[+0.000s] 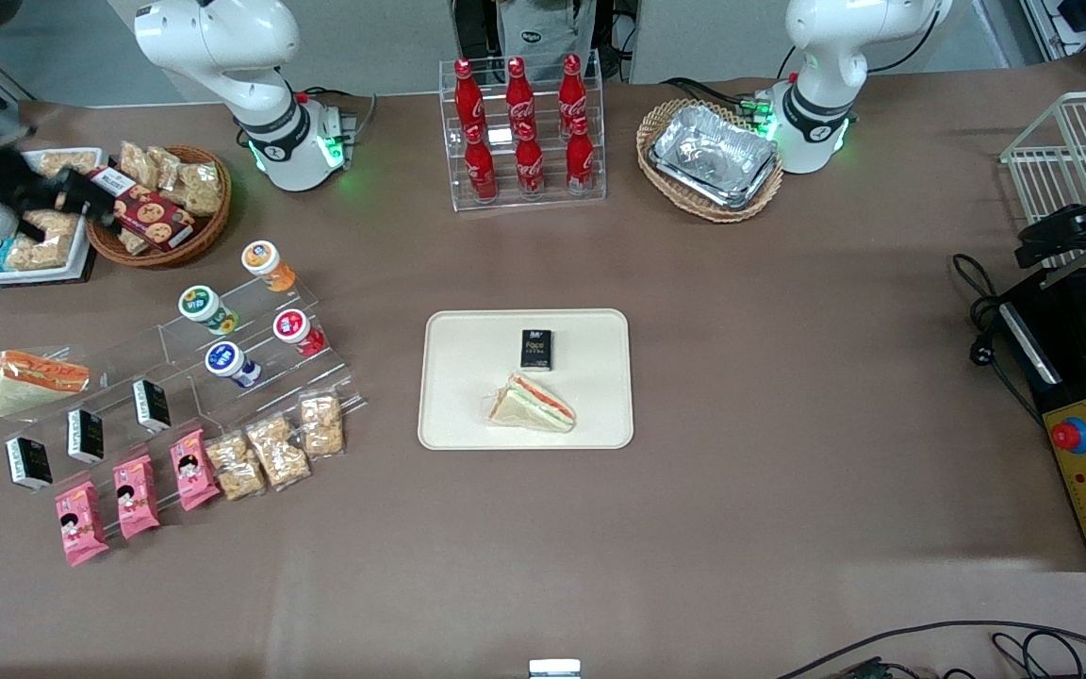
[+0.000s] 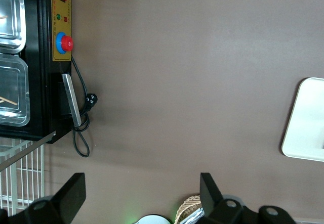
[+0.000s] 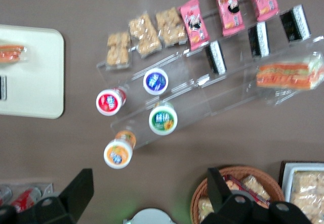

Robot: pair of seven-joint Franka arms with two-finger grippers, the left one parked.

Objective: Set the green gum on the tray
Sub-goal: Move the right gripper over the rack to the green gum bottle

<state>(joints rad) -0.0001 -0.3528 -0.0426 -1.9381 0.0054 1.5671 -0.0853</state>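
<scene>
My right gripper grabs the green gum by its white-rimmed green lid next, to place the gum on the tray.
The green gum stands on the upper step of a clear stepped stand, with a white-rimmed green lid; it also shows in the right wrist view. The cream-white tray lies at the table's middle and holds a wrapped sandwich and a small black box. Its edge shows in the right wrist view and in the left wrist view. My right gripper is open and empty, high above the snack basket at the working arm's end, well apart from the gum; in the right wrist view its fingers are spread wide.
An orange bottle, a red-lidded bottle and a blue-lidded bottle share the stand with the gum. A wicker snack basket and a small white snack tray lie under my gripper. Cola bottles stand farther back.
</scene>
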